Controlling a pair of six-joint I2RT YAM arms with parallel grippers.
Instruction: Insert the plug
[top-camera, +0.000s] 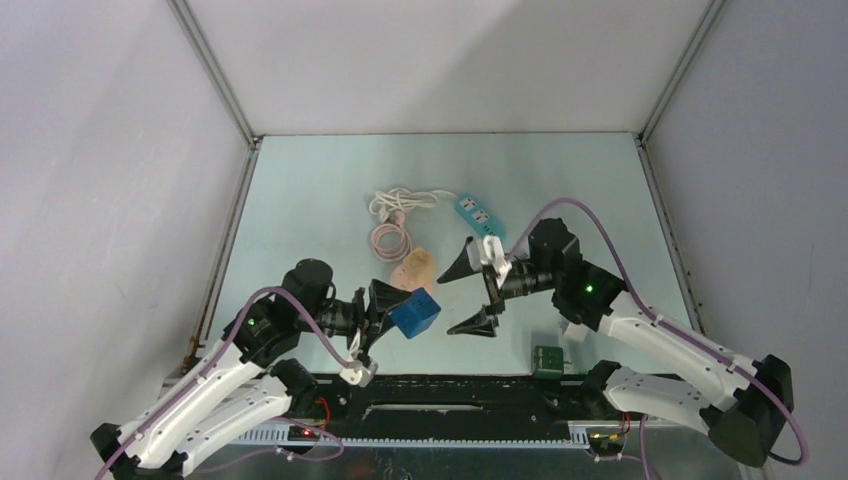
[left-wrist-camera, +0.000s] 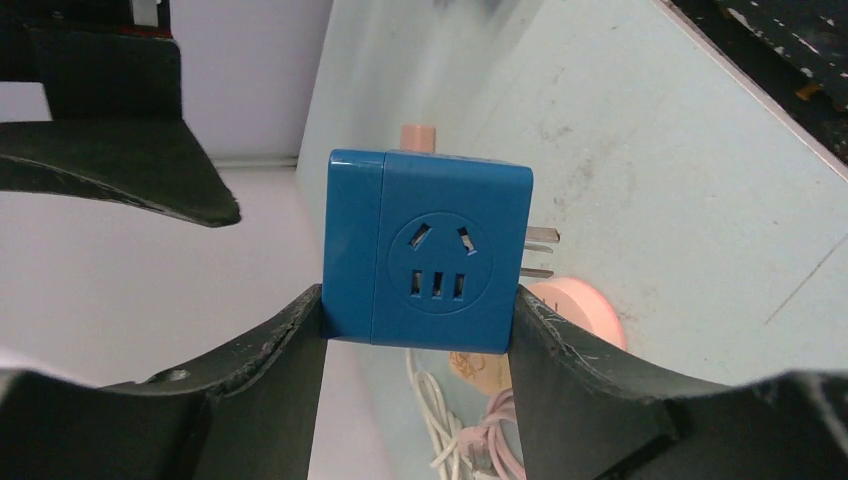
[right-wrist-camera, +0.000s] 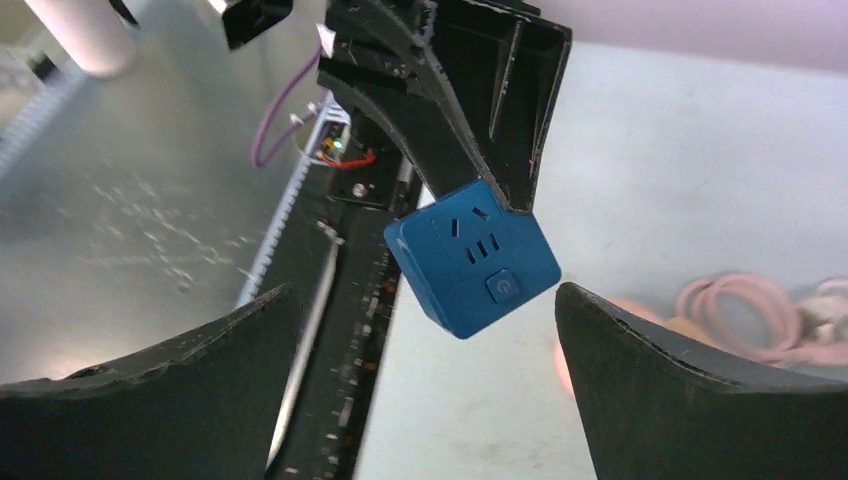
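Next, my right gripper grabs the blue cube plug adapter by its sides from opposite the metal prongs, so the prongs stay free to insert.
My left gripper (top-camera: 400, 310) is shut on a blue cube plug adapter (top-camera: 415, 313) and holds it above the table. In the left wrist view the cube (left-wrist-camera: 428, 250) sits between the two fingers, socket face toward the camera, metal prongs sticking out on its right side. My right gripper (top-camera: 472, 296) is open and empty, just right of the cube and facing it. In the right wrist view the cube (right-wrist-camera: 472, 258) hangs between the spread fingers, held from above by the left gripper. A teal power strip (top-camera: 477, 214) lies on the table beyond.
A pink round device (top-camera: 415, 268) lies just behind the cube. Coiled pink cable (top-camera: 390, 238) and white cable (top-camera: 400, 201) lie left of the strip. A small green block (top-camera: 546, 359) sits near the front edge. Enclosure walls stand on both sides.
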